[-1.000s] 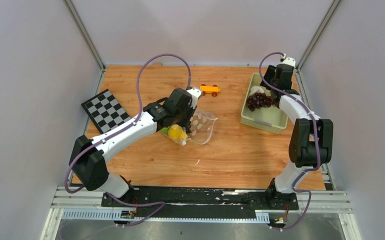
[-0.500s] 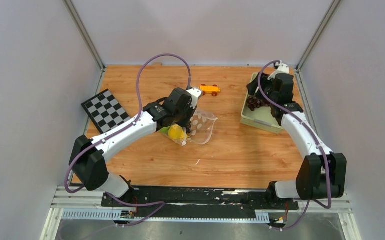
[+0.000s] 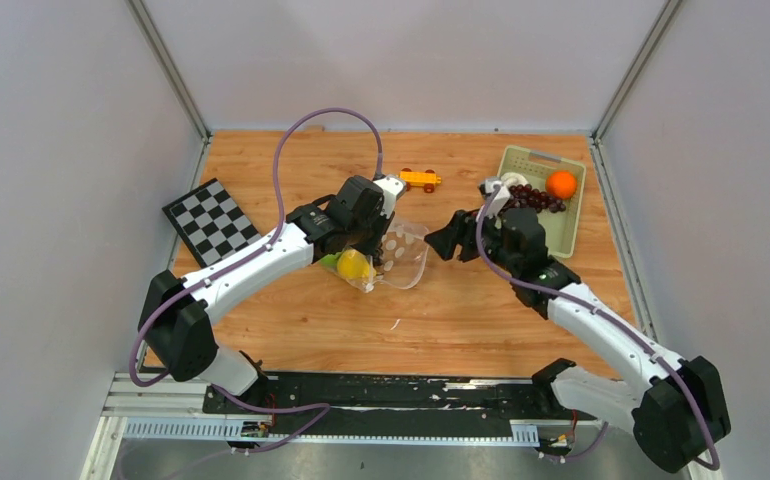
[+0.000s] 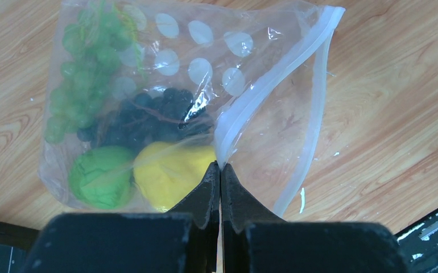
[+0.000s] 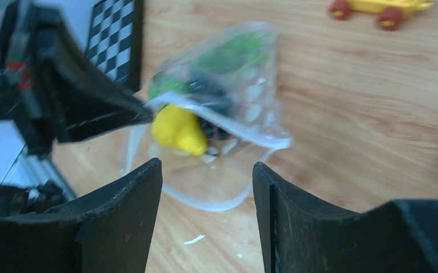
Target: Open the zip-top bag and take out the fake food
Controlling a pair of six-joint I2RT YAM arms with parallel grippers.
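Note:
I should next grab the dark grapes by their end facing the bag's opening (image 4: 201, 123) with my right gripper, to pull them out past the bag's zip strip (image 4: 262, 96).
The clear dotted zip-top bag (image 3: 404, 256) lies mid-table with its mouth open. My left gripper (image 3: 375, 240) is shut on the bag's white zip strip (image 4: 262, 96), with its fingertips pinched together (image 4: 220, 166). Inside the bag are a yellow pear (image 4: 171, 173), a green round piece (image 4: 100, 176), dark grapes (image 4: 148, 116) and green grapes (image 4: 86, 85). My right gripper (image 3: 448, 240) is open and empty, just right of the bag. It faces the bag's mouth in the right wrist view (image 5: 205, 168), where the pear (image 5: 177, 129) also shows.
A pale green tray (image 3: 541, 152) at the back right holds an orange ball (image 3: 561, 184), a dark grape bunch (image 3: 533, 197) and a white mushroom (image 3: 513, 180). An orange-yellow toy car (image 3: 420, 179) stands behind the bag. A checkerboard (image 3: 211, 220) lies at the left.
My right arm has swung left from the tray to just beside the bag, gripper open. The orange ball now shows in the tray. The left arm and the bag have not moved.

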